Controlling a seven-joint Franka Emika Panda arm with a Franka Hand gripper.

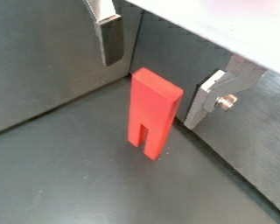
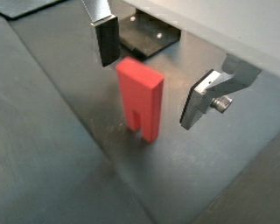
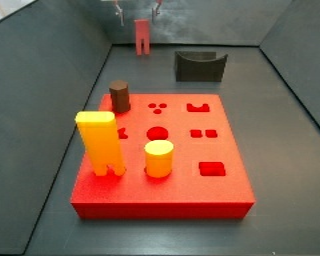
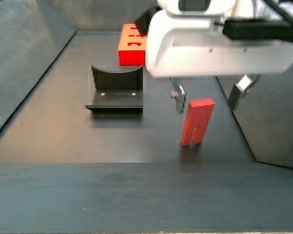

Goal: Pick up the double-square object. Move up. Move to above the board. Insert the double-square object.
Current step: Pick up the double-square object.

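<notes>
The double-square object has two legs that need to go into the board (image 3: 176,185), so my gripper will next grab the object by its solid top end (image 3: 141,25).
The double-square object (image 1: 152,114) is a slim salmon-pink block that stands upright on the dark floor with its two legs down. It also shows in a wrist view (image 2: 140,98) and in both side views (image 3: 143,37) (image 4: 197,122). My gripper (image 1: 160,70) is open just above it, with one finger (image 1: 111,39) on each side of its top and not touching it. The gripper also shows in a wrist view (image 2: 154,70) and in both side views (image 3: 139,14) (image 4: 208,96). The red board (image 3: 176,185) lies well away from the block; only its end shows in a side view (image 4: 133,46).
The fixture (image 3: 199,65) stands between the block and the board, and also shows in two other views (image 4: 116,89) (image 2: 149,35). A yellow-orange two-legged block (image 3: 99,145), a yellow cylinder (image 3: 159,158) and a dark brown cylinder (image 3: 120,97) stand in the board. Grey walls close in on the sides.
</notes>
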